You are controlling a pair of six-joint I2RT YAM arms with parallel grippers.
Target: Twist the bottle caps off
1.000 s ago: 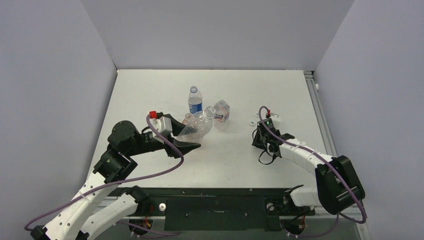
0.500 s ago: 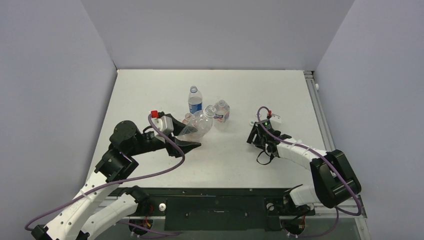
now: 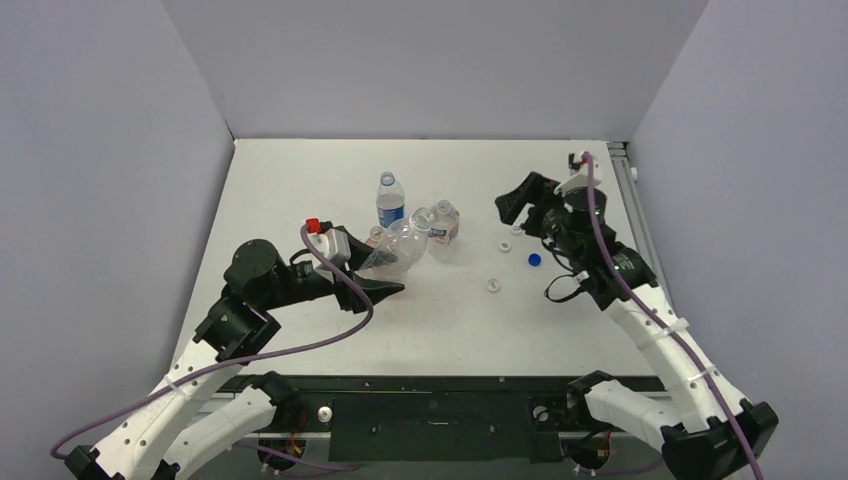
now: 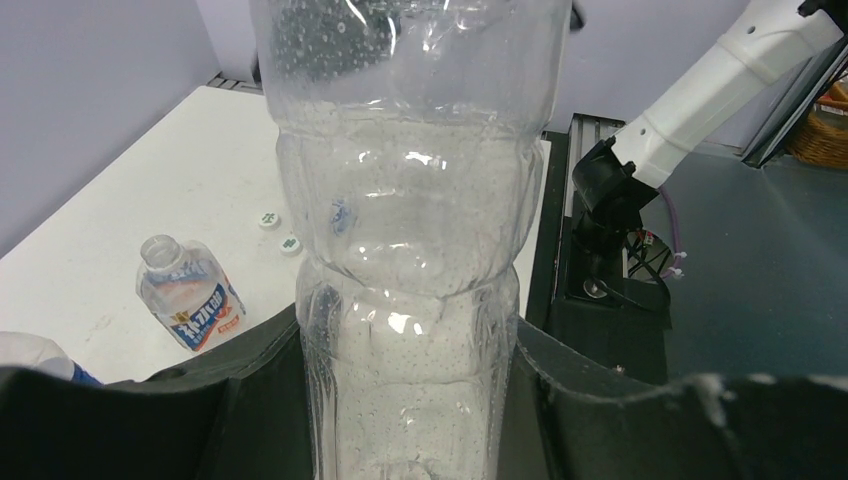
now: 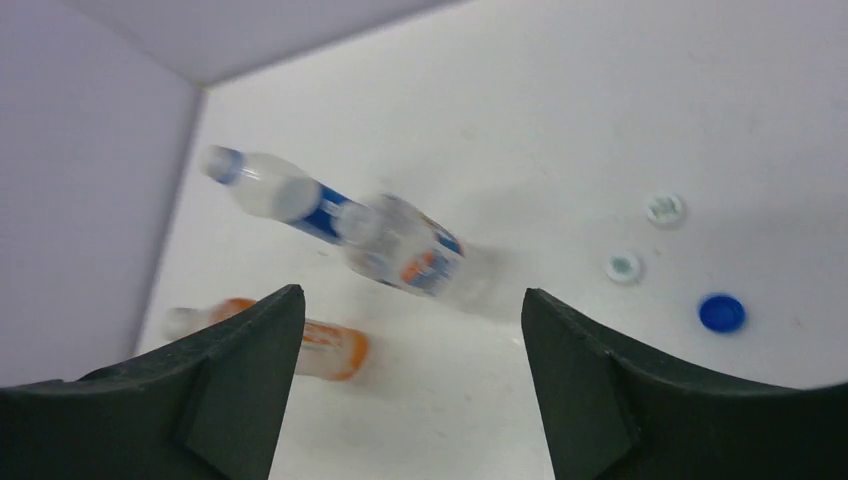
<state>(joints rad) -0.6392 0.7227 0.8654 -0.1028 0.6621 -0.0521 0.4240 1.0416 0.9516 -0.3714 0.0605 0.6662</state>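
Note:
The right gripper grabs the plain clear bottle by its open neck (image 3: 422, 218) next, which leaves the bottle's base free to set the bottle upright.
My left gripper (image 3: 385, 265) is shut on the plain clear bottle (image 3: 398, 250), which fills the left wrist view (image 4: 410, 250) between the black fingers (image 4: 250, 390). Behind it the Pepsi bottle (image 3: 390, 201) stands upright, with the short blue-white labelled bottle (image 3: 443, 222) beside it. The orange bottle (image 5: 320, 345) stands upright on the table. A blue cap (image 3: 534, 260) and three white caps (image 3: 493, 284) (image 3: 505, 246) (image 3: 517, 229) lie loose on the table. My right gripper (image 3: 512, 210) hangs open and empty above those caps, also seen in its own wrist view (image 5: 410, 300).
Grey walls close the white table (image 3: 300, 180) at the left, back and right. A metal rail (image 3: 640, 220) runs along the right edge. The black frame with both arm bases (image 3: 430, 410) lines the near edge.
My right gripper has opened and lifted from the table toward the back right. The blue cap and white caps now show where it was. The left arm and its bottle have barely moved.

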